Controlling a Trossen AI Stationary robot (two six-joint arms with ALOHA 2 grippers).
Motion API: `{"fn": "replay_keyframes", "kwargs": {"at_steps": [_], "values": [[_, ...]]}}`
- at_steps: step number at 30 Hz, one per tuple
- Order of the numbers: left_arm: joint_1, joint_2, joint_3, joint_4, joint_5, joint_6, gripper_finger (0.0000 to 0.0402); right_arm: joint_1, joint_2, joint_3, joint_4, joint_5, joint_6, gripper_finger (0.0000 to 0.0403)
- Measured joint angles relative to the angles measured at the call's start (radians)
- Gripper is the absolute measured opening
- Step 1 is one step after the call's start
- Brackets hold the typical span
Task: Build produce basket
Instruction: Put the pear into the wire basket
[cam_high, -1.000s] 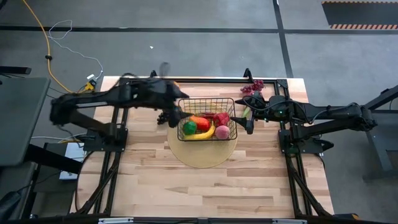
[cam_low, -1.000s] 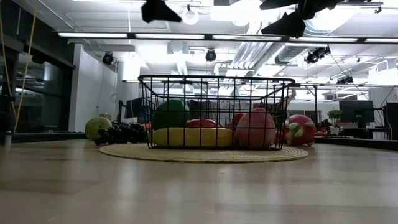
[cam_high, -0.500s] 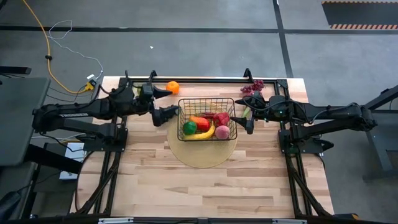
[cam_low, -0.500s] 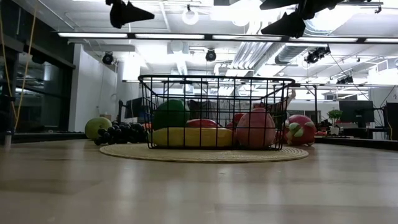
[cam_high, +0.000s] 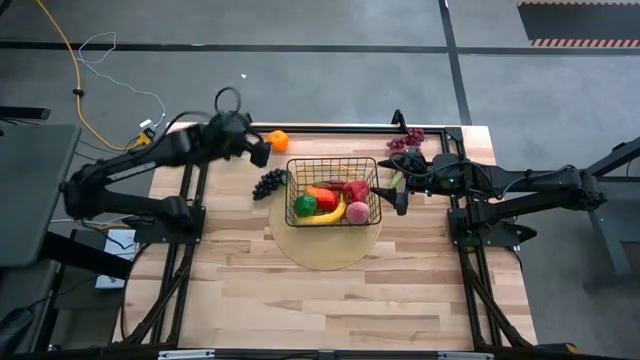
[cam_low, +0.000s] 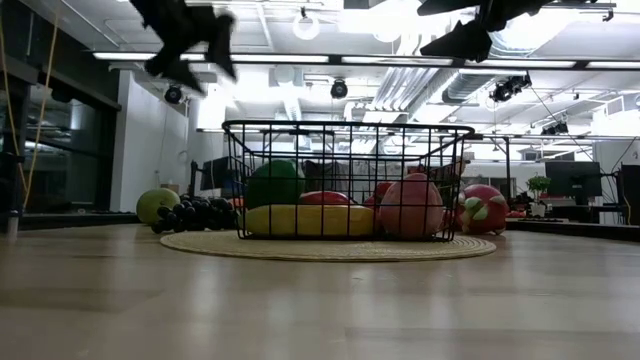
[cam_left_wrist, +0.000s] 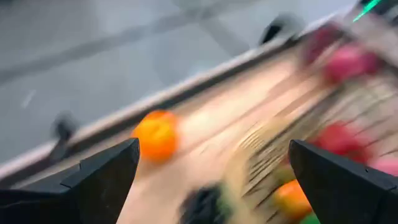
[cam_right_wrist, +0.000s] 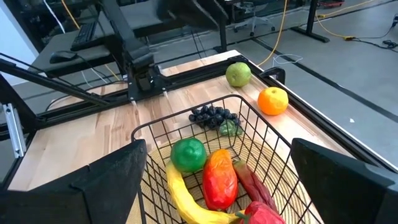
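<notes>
The green pear should be added to the produce basket, so my left gripper should next grab the green pear (cam_right_wrist: 237, 74) by its plump round body.
The black wire basket (cam_high: 333, 190) stands on a round woven disc (cam_high: 325, 245) and holds a banana (cam_right_wrist: 186, 199), a green ball (cam_right_wrist: 188, 154), a red-orange mango (cam_right_wrist: 217, 177) and a peach (cam_low: 410, 208). On the table to its left lie purple grapes (cam_high: 268, 182); an orange (cam_high: 278, 141) and a green pear (cam_right_wrist: 237, 74) lie farther back. My left gripper (cam_high: 257, 150) hovers open beside the orange, well above the table. My right gripper (cam_high: 400, 195) hangs open at the basket's right end.
Red grapes (cam_high: 405, 138) lie at the far right by the black frame rail (cam_high: 340, 127). A pink dragon fruit (cam_low: 482, 208) sits just right of the basket. The wooden table's near half (cam_high: 330, 300) is bare board.
My left gripper has swung from above the basket's left end and the purple grapes toward the table's far left, to beside the orange, sinking a little and rolling as it went. It stays open. The grapes now show uncovered, in the same place.
</notes>
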Motion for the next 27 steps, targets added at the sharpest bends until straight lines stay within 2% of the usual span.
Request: {"fn": "replay_keyframes", "kwargs": {"at_steps": [2, 6, 11, 21, 27], "values": [[0.107, 0.073, 0.031, -0.108, 0.046, 0.014, 0.0400, 0.000, 0.000, 0.000, -0.001, 0.005, 0.001, 0.0387], [0.287, 0.227, 0.053, -0.254, 0.051, 0.063, 0.0400, 0.000, 0.000, 0.000, -0.002, 0.005, 0.003, 0.0387], [0.416, 0.407, 0.053, -0.345, 0.046, 0.090, 0.0400, 0.000, 0.000, 0.000, -0.003, 0.005, 0.002, 0.0387], [0.420, 0.650, 0.120, -0.307, -0.031, 0.085, 0.0399, 0.000, 0.000, 0.000, -0.021, 0.005, 0.002, 0.0387], [0.425, 0.697, 0.135, -0.301, -0.078, 0.036, 0.0399, 0.000, 0.000, 0.000, -0.034, 0.005, 0.057, 0.0387]]}}
